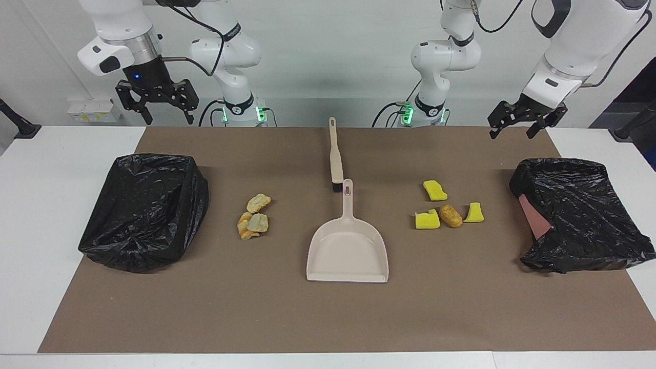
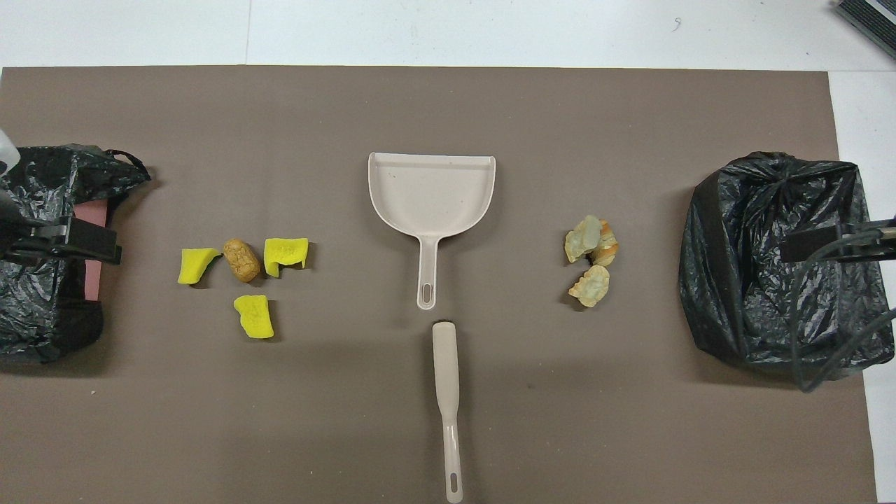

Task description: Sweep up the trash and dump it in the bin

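Note:
The long brush has a broad head [image 2: 446,362] at one end, so my left gripper will grab the brush by the handle's neck near its middle [image 2: 450,418] next.
The trash lies in two groups on the brown mat [image 1: 461,307]. Three yellow sponge chunks [image 1: 435,190] [image 2: 255,316] and a brown lump [image 1: 451,216] [image 2: 241,260] lie toward the left arm's end. Pale pastry-like pieces [image 1: 253,218] [image 2: 590,259] lie toward the right arm's end. Each end has a bin lined with a black bag [image 1: 102,241] [image 1: 605,246]. My left gripper [image 1: 511,134] [image 2: 70,241] hangs open, high by its bin. My right gripper [image 1: 168,117] [image 2: 833,245] waits open, high by the other.
A beige dustpan [image 1: 348,251] [image 2: 430,192] lies at the mat's middle, handle pointing toward the robots. A beige brush [image 1: 335,154] [image 2: 446,392] lies in line with it, nearer to the robots. White table borders the mat.

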You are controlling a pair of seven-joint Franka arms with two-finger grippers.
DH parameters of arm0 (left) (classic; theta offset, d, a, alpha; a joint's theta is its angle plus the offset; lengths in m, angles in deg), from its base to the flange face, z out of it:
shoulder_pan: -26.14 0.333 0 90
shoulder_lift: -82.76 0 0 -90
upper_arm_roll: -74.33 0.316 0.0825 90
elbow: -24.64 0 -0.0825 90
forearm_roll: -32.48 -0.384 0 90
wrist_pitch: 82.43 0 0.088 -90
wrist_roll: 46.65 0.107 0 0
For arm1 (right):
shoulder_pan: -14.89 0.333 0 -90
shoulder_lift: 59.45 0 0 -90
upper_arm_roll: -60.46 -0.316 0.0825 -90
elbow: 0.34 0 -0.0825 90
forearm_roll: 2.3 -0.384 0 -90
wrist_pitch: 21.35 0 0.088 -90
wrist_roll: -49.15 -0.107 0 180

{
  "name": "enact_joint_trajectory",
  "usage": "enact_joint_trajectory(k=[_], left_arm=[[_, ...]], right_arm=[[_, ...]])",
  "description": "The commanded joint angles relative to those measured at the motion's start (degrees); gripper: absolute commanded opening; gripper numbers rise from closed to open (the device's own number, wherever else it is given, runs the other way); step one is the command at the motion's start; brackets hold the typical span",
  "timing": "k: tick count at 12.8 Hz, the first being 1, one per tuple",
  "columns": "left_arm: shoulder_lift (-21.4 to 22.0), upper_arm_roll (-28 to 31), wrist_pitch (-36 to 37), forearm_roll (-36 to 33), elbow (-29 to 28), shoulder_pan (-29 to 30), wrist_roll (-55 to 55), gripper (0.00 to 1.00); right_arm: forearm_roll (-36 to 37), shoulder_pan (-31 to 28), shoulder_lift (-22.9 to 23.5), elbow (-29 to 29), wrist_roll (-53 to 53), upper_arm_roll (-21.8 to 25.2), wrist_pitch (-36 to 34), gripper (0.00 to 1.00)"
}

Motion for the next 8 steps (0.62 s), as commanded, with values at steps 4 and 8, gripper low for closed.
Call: enact_joint_trajectory(k=[4, 8], left_arm=[[1.1, 0.5, -4.9, 0.6, -6.0, -4.9, -0.4, 1.0], [3.2, 0.5, -14.0, 2.4, -15.9, -9.2, -1.5, 1.0]], right_arm=[[-0.5, -1.2, -0.3, -0.5, 1.2, 0.2, 0.5, 1.0], [-0.5, -1.2, -1.0, -1.4, 1.8, 0.2, 0.4, 1.0]])
